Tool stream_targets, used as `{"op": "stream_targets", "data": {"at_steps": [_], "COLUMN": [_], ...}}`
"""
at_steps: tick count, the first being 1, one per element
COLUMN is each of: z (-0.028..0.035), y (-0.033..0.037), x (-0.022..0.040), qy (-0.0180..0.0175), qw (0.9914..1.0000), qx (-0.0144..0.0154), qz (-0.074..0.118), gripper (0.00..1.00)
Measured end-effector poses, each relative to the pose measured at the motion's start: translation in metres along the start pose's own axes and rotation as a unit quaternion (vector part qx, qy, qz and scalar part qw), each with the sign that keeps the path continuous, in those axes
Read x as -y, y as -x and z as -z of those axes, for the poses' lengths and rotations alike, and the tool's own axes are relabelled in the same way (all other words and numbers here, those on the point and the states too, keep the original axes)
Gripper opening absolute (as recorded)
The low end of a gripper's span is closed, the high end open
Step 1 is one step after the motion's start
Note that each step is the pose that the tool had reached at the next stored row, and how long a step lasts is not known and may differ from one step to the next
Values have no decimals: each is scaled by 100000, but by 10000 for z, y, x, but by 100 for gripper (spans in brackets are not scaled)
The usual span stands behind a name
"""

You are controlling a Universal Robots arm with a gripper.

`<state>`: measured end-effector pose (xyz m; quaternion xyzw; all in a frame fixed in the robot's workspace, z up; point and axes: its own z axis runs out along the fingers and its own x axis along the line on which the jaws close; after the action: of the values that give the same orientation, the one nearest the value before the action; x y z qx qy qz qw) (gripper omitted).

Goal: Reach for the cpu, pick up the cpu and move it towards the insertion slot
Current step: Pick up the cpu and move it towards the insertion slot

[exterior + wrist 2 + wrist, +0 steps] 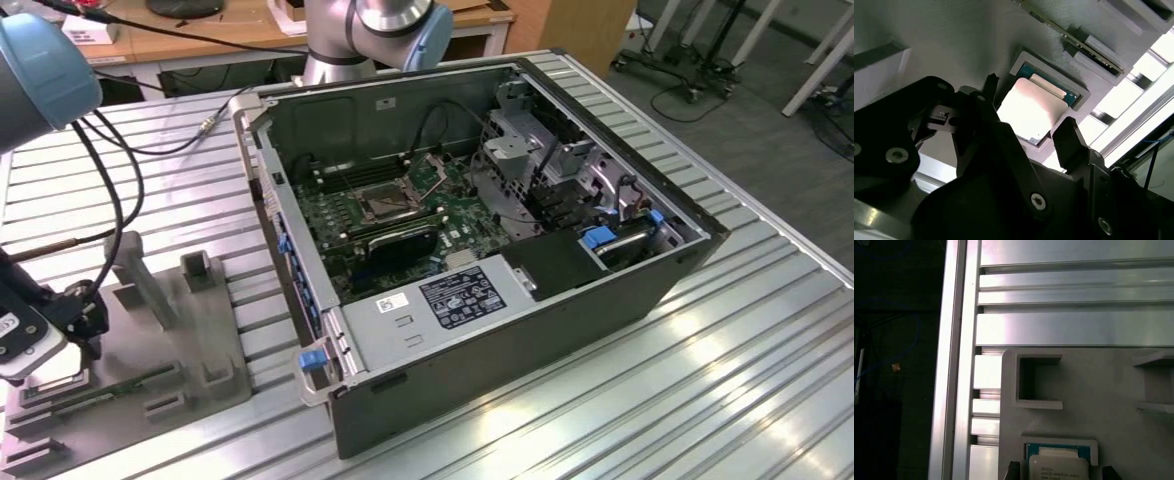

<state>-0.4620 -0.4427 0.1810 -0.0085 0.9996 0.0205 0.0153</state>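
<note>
My gripper should next pick up the cpu by its two open side edges, as the tray's raised edge hugs the cpu's end.
The cpu, a silvery square chip, lies flat in a recess of the grey plastic tray and also appears in the first wrist view. My gripper is open directly over it, one dark fingertip on each side, with small gaps to the chip's edges. In the exterior view the gripper hangs low over the tray on that view's left. The insertion slot, a metal-framed square socket, sits on the motherboard inside the open computer case, well to the exterior view's right of the tray.
A long green memory stick lies in the tray beside the cpu's recess. Upright tray posts stand close to the gripper. The case wall rises between tray and motherboard. The slatted aluminium table ends at an edge near the tray.
</note>
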Motion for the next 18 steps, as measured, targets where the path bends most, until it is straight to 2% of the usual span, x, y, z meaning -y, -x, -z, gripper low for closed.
{"op": "stream_targets", "data": {"at_steps": [6, 7, 15, 16, 18], "z": [-9, -10, -9, -9, -9], "y": [-7, -7, -7, -7, -7], "x": [1, 1, 1, 1, 1], "qy": [-11, -10, -16, -14, -15], "qw": [100000, 100000, 100000, 100000, 100000], "qx": [1, 3, -1, 1, 1], "qz": [-218, -225, -277, -282, -297], "gripper": [70, 63, 62, 55, 55]}}
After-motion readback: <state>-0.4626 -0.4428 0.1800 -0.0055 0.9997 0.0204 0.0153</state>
